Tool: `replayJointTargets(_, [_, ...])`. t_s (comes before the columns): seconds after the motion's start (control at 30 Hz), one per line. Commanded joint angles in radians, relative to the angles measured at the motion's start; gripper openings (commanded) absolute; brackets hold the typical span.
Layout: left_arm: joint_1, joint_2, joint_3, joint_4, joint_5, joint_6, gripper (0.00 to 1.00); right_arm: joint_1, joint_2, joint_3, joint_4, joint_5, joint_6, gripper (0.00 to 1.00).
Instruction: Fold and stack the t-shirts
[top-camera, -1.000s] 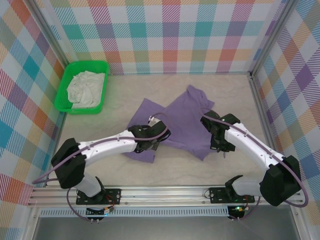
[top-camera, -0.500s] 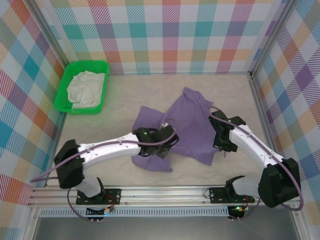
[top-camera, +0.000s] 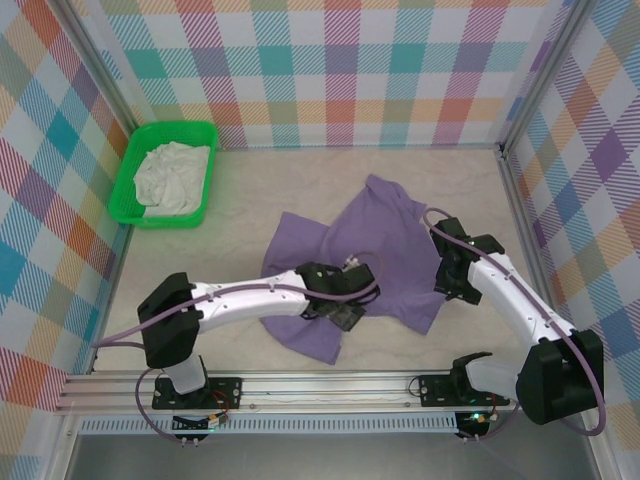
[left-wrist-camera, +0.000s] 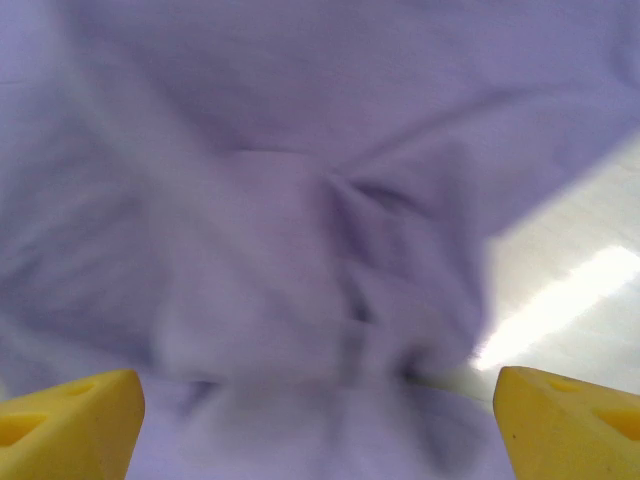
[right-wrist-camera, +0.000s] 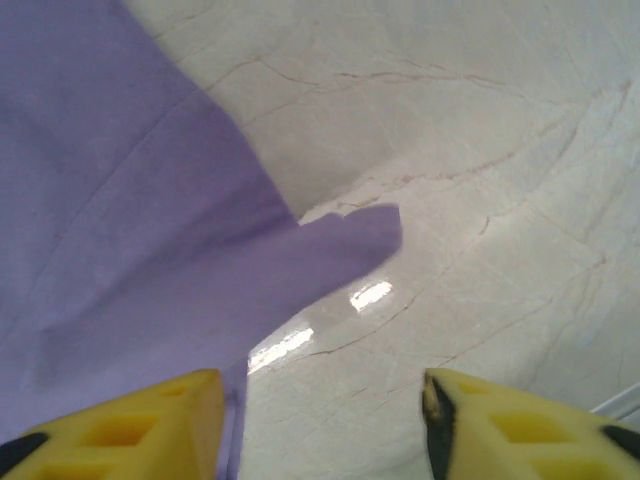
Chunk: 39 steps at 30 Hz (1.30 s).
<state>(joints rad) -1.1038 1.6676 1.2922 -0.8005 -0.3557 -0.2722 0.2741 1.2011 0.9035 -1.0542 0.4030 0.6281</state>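
My left gripper grabs the far left corner (left-wrist-camera: 300, 180) of the lavender-purple t-shirt next. Then I spread the t-shirt flat for folding.
The lavender-purple t-shirt (top-camera: 375, 240) lies rumpled and partly spread on the middle of the table. My left gripper (top-camera: 345, 305) hovers low over its near part, open, with bunched purple cloth (left-wrist-camera: 300, 180) between its widely parted yellow fingers (left-wrist-camera: 70, 420). At the shirt's right edge my right gripper (top-camera: 457, 282) is open; bare table lies between its fingers, and its left finger (right-wrist-camera: 120, 420) sits by the cloth's edge (right-wrist-camera: 120, 220). The off-white t-shirt (top-camera: 172, 175) lies crumpled in the green basket.
The green mesh basket (top-camera: 125, 190) stands at the table's back left corner. Checked walls close the back and both sides. Marbled table surface (top-camera: 250, 180) shows around the purple shirt, and a metal rail (top-camera: 320, 385) runs along the near edge.
My left gripper has swept right and nearer across the purple shirt, and the cloth has shifted and spread right with it. My right gripper has moved outward to the right.
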Motion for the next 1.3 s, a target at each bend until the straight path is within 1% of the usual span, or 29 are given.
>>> replayJointTargets(0.0, [0.158,-0.103,0.017,-0.057,-0.062,-0.005,0.9,-0.008,0.024,0.101,0.056,-0.055,-0.099,0.62])
replayJointTargets(0.07, [0.266,-0.132,0.009,-0.012,-0.008,0.014,0.89,-0.007,0.071,0.168,0.089,-0.104,-0.156,0.62])
replayJointTargets(0.13, [0.371,-0.132,0.008,0.043,0.048,0.033,0.86,-0.007,0.134,0.245,0.123,-0.146,-0.207,0.61])
replayJointTargets(0.2, [0.462,-0.086,0.036,0.086,0.085,0.057,0.82,-0.009,0.223,0.339,0.154,-0.181,-0.261,0.59])
replayJointTargets(0.3, [0.538,0.041,0.12,0.118,0.111,0.093,0.78,-0.01,0.373,0.486,0.181,-0.213,-0.321,0.59])
replayJointTargets(0.4, [0.585,0.188,0.222,0.136,0.119,0.104,0.71,-0.012,0.525,0.634,0.204,-0.251,-0.38,0.61])
replayJointTargets(0.5, [0.618,0.312,0.307,0.158,0.127,0.105,0.7,-0.015,0.676,0.787,0.2,-0.287,-0.422,0.63])
replayJointTargets(0.6, [0.631,0.41,0.372,0.164,0.117,0.11,0.71,-0.02,0.818,0.939,0.183,-0.311,-0.46,0.64])
replayJointTargets(0.63, [0.633,0.43,0.386,0.166,0.107,0.111,0.71,-0.021,0.859,0.985,0.172,-0.316,-0.47,0.65])
replayJointTargets(0.67, [0.633,0.456,0.4,0.168,0.093,0.114,0.72,-0.022,0.904,1.04,0.157,-0.317,-0.477,0.7])
replayJointTargets(0.7, [0.635,0.478,0.413,0.168,0.079,0.118,0.72,-0.026,0.952,1.094,0.145,-0.317,-0.484,0.71])
replayJointTargets(0.83, [0.637,0.545,0.455,0.167,0.053,0.121,0.73,-0.034,1.104,1.274,0.101,-0.328,-0.515,0.72])
replayJointTargets(0.93, [0.638,0.593,0.483,0.154,0.05,0.119,0.7,-0.041,1.232,1.423,0.047,-0.341,-0.525,0.69])
replayJointTargets(0.97, [0.638,0.606,0.489,0.151,0.052,0.119,0.67,-0.042,1.272,1.468,0.028,-0.348,-0.526,0.67])
replayJointTargets(1.07, [0.638,0.629,0.494,0.149,0.057,0.117,0.47,-0.046,1.363,1.569,-0.009,-0.36,-0.525,0.63])
replayJointTargets(1.1, [0.638,0.634,0.494,0.148,0.058,0.117,0.41,-0.046,1.383,1.582,-0.009,-0.365,-0.522,0.61])
replayJointTargets(1.17, [0.639,0.642,0.494,0.147,0.056,0.118,0.28,-0.049,1.404,1.584,0.0,-0.377,-0.513,0.54])
replayJointTargets(1.2, [0.639,0.645,0.495,0.147,0.054,0.119,0.2,-0.052,1.415,1.584,0.004,-0.383,-0.505,0.45])
replayJointTargets(1.27, [0.64,0.65,0.496,0.143,0.048,0.122,0.0,-0.054,1.421,1.586,0.007,-0.395,-0.493,0.23])
